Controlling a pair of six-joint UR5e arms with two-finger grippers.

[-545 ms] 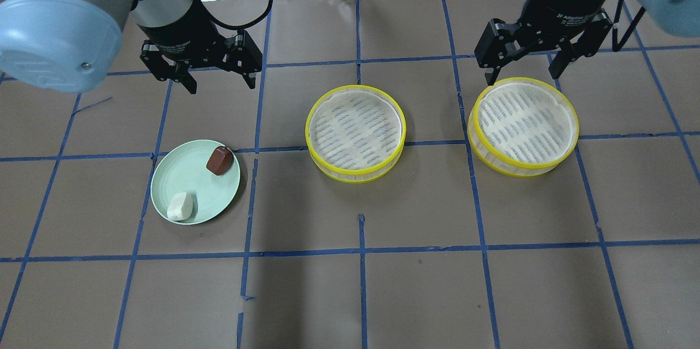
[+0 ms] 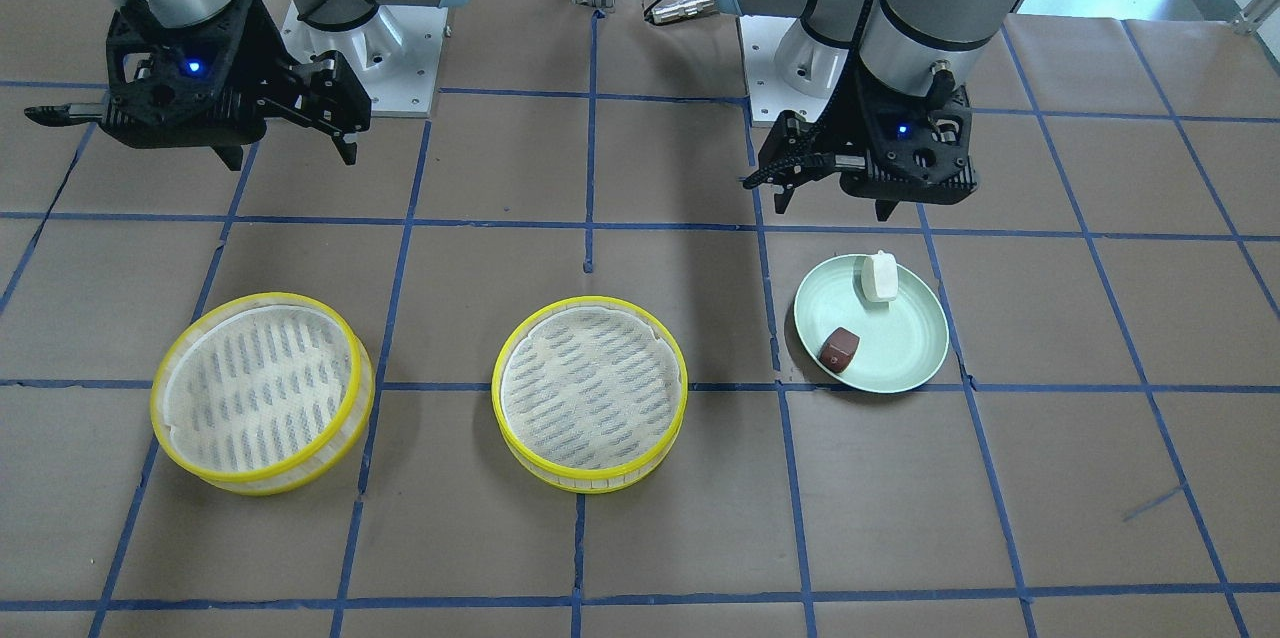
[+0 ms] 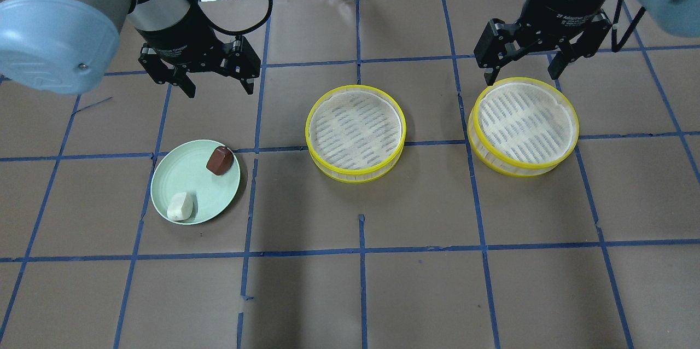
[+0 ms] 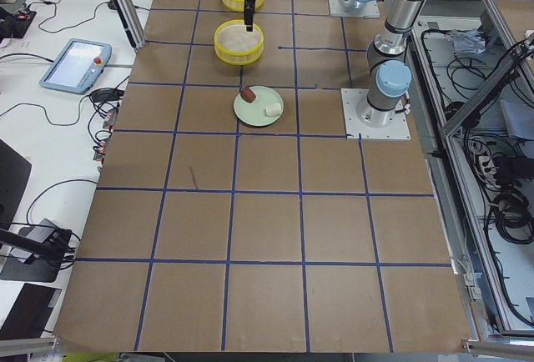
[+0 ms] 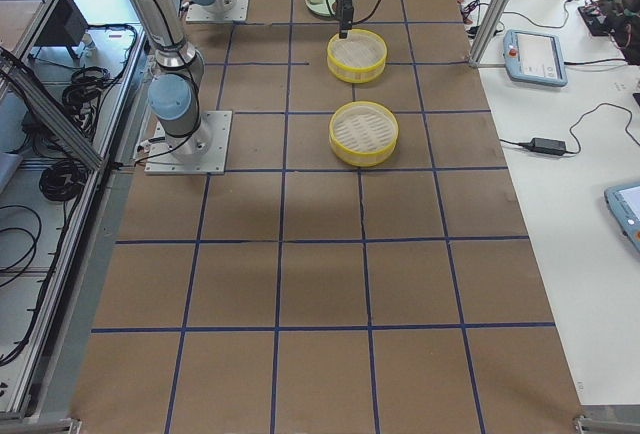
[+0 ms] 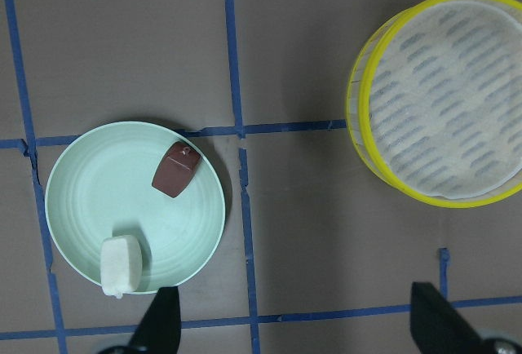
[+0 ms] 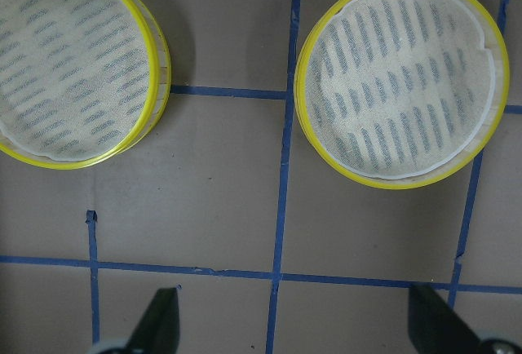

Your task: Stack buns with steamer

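Observation:
My left gripper grabs the white bun by its long sides [image 2: 879,276] next, to stack the buns in the steamer [image 2: 589,386].
A white oblong bun [image 3: 180,206] and a dark red-brown bun [image 3: 220,160] lie on a pale green plate [image 3: 188,174]; both also show in the front view, white [image 2: 880,276] and brown [image 2: 839,349], and in the left wrist view, white [image 6: 121,263] and brown [image 6: 176,170]. Two yellow-rimmed steamer trays stand empty: one in the middle [image 3: 356,132], one to the right [image 3: 524,125]. My left gripper [image 3: 220,88] is open and empty, high behind the plate. My right gripper [image 3: 524,72] is open and empty over the right tray's back rim.
The table is brown paper with a blue tape grid [image 3: 361,250]. The arm bases [image 2: 360,48] stand at the robot's side of the table. Cables and a teach pendant [image 4: 79,62] lie off the table's edge.
My left gripper has shifted slightly toward the plate. The right gripper, buns, plate and trays have not moved.

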